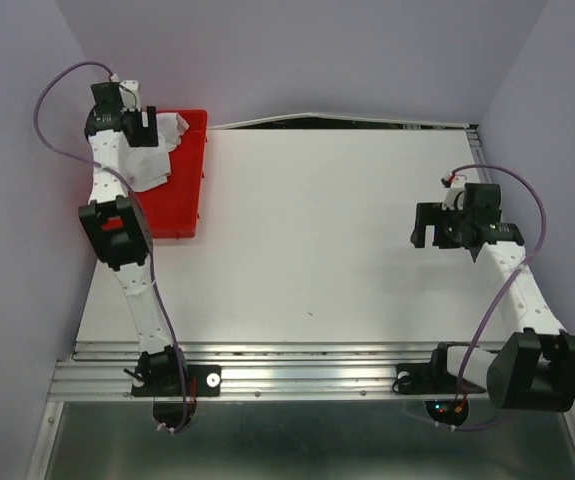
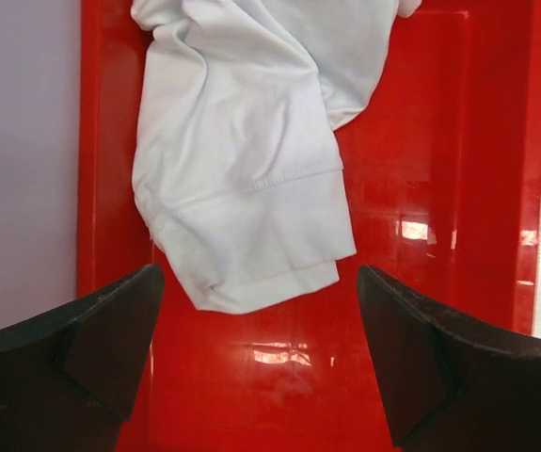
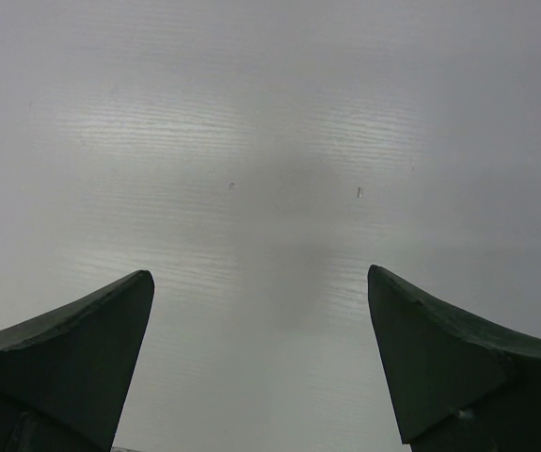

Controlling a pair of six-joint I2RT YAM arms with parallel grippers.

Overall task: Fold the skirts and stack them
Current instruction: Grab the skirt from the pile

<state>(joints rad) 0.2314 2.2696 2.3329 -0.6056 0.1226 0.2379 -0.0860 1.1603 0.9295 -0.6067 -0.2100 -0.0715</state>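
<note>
My left gripper is to pick up the white skirt by its near hem end [image 1: 151,183] [image 2: 268,273] next. That way the rest trails out lengthwise for folding.
A white skirt [image 1: 163,152] lies crumpled in the red tray [image 1: 182,205] at the table's far left. In the left wrist view the white skirt [image 2: 251,141] spreads over the tray floor [image 2: 421,169], its hem just ahead of the fingers. My left gripper [image 1: 147,128] hovers over the tray above the skirt, open and empty [image 2: 261,353]. My right gripper [image 1: 429,228] hangs over the bare white table at the right, open and empty [image 3: 261,363].
The white table [image 1: 317,230] stretches between the arms. The red tray's raised rim [image 1: 203,170] borders the table's left part. A dark gap [image 1: 347,122] runs along the table's far edge. Lilac walls close in on left, back and right.
</note>
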